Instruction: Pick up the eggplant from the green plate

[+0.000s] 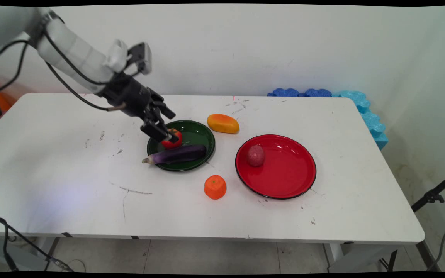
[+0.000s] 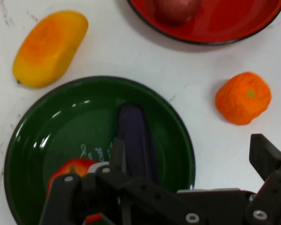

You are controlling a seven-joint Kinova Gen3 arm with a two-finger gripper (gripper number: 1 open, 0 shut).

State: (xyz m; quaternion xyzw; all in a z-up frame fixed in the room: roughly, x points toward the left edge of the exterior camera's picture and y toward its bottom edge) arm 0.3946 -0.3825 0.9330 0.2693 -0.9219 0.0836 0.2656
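My gripper grips the purple eggplant by its thick middle point(image 1: 180, 155) next, to lift it out of the green plate point(image 1: 198, 133).
My gripper point(image 1: 171, 126) hangs open low over the left side of a dark green plate point(image 1: 198, 133). A red tomato point(image 1: 172, 141) lies in that plate right by one black finger point(image 1: 163, 135), outside the gap between the fingers. A purple eggplant point(image 1: 178, 154) lies across the plate's near side, its stem end past the rim. In the hand view the gripper point(image 2: 191, 150) spreads wide over the green plate point(image 2: 61, 126). The tomato point(image 2: 71, 169) is partly hidden behind the left finger point(image 2: 117, 152), and the eggplant point(image 2: 136, 140) runs up between the fingers.
A yellow-orange mango point(image 1: 223, 123) point(image 2: 49, 49) lies just behind the green plate. An orange point(image 1: 215, 187) point(image 2: 243, 97) sits on the table in front. A red plate point(image 1: 284, 177) point(image 2: 234, 26) to the right holds a dark red round fruit point(image 1: 255, 155) point(image 2: 175, 9). Blue foam pieces point(image 1: 361, 104) line the far right corner.
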